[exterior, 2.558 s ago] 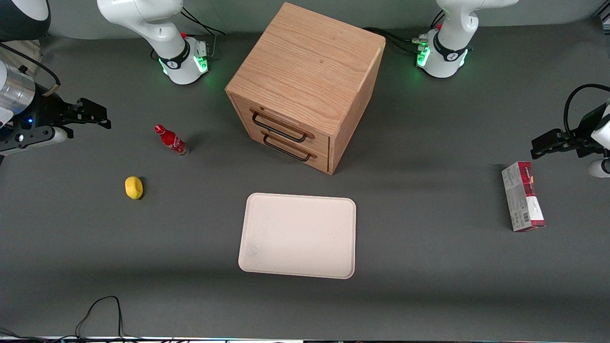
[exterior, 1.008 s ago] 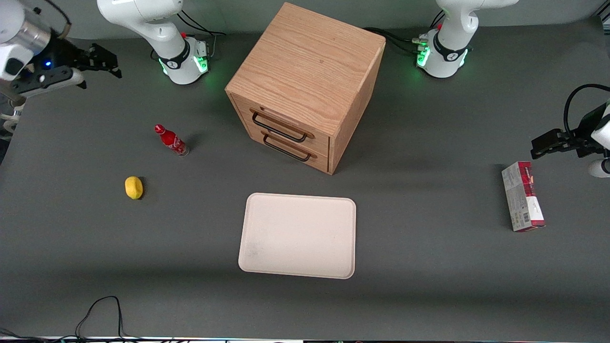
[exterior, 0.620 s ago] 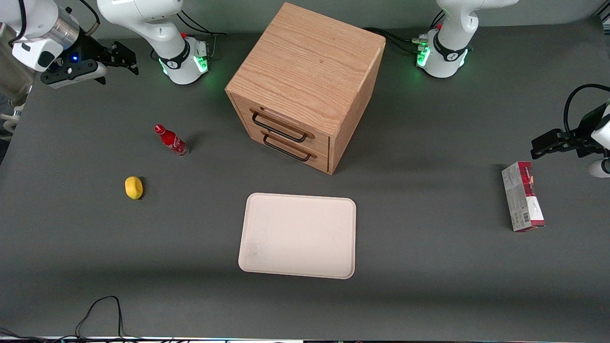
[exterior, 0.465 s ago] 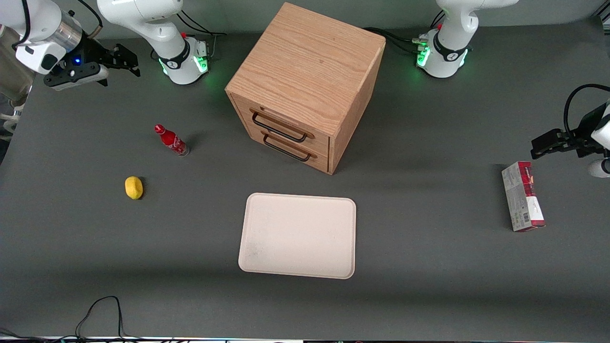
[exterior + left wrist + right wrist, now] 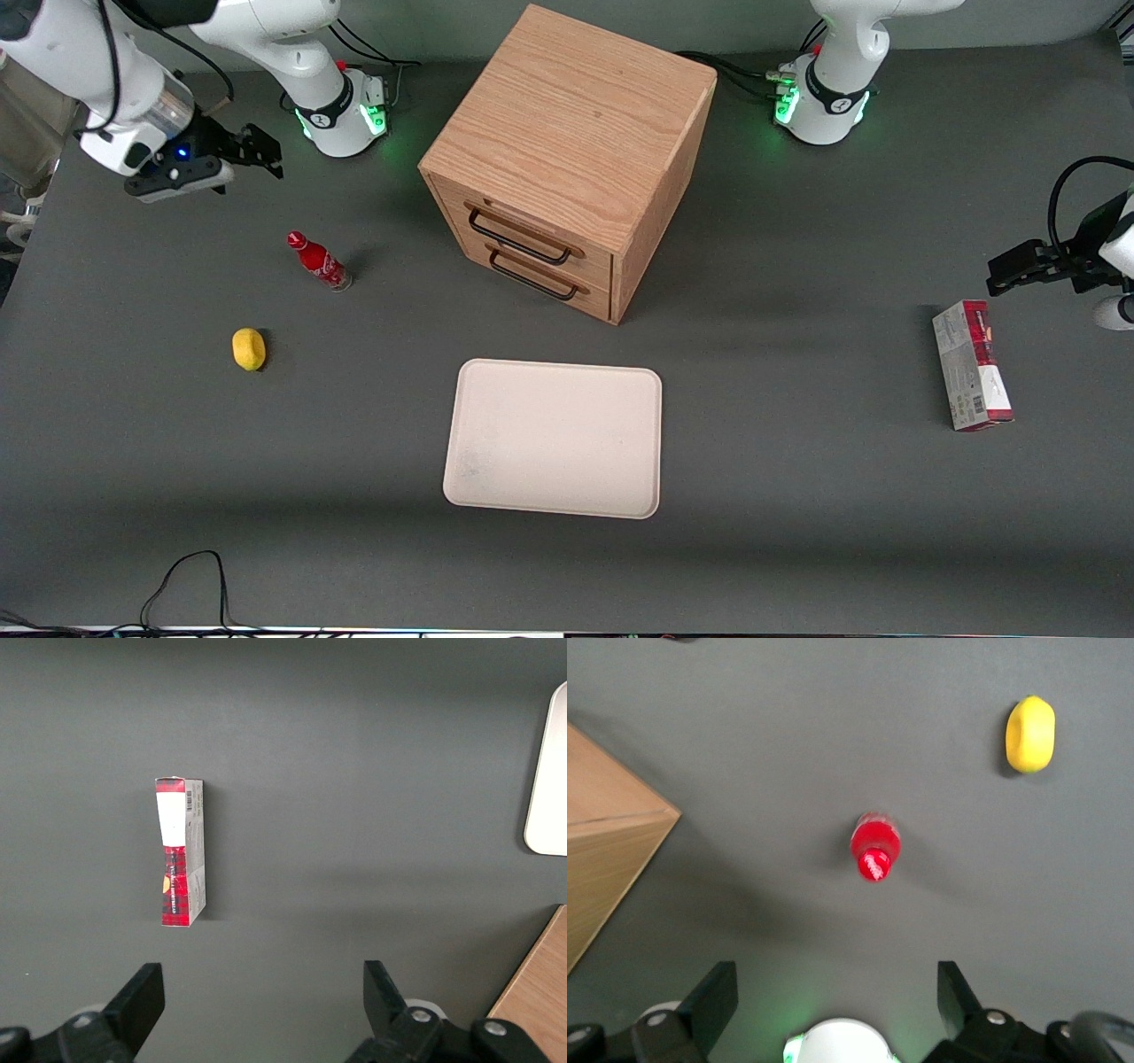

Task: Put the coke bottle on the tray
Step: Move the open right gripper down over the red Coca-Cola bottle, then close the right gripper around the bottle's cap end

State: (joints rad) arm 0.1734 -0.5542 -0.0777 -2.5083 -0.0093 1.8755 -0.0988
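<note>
The coke bottle should go on the cream-white tray, so my gripper should next grab the bottle by its red cap.
The coke bottle is a small red bottle with a red cap, standing upright on the grey table; it also shows from above in the right wrist view. My gripper hangs above the table, farther from the front camera than the bottle, near the working arm's base. It is open and empty, with the bottle apart from its fingers. The cream-white tray lies flat, nearer the front camera than the wooden drawer cabinet, with nothing on it.
A wooden two-drawer cabinet stands mid-table. A yellow lemon-like object lies nearer the front camera than the bottle; it also shows in the right wrist view. A red-and-grey carton lies toward the parked arm's end. A black cable lies at the front edge.
My gripper has swung from the working arm's end of the table up and then toward the bottle, now closer to it. The bottle, tray and other objects have not moved.
</note>
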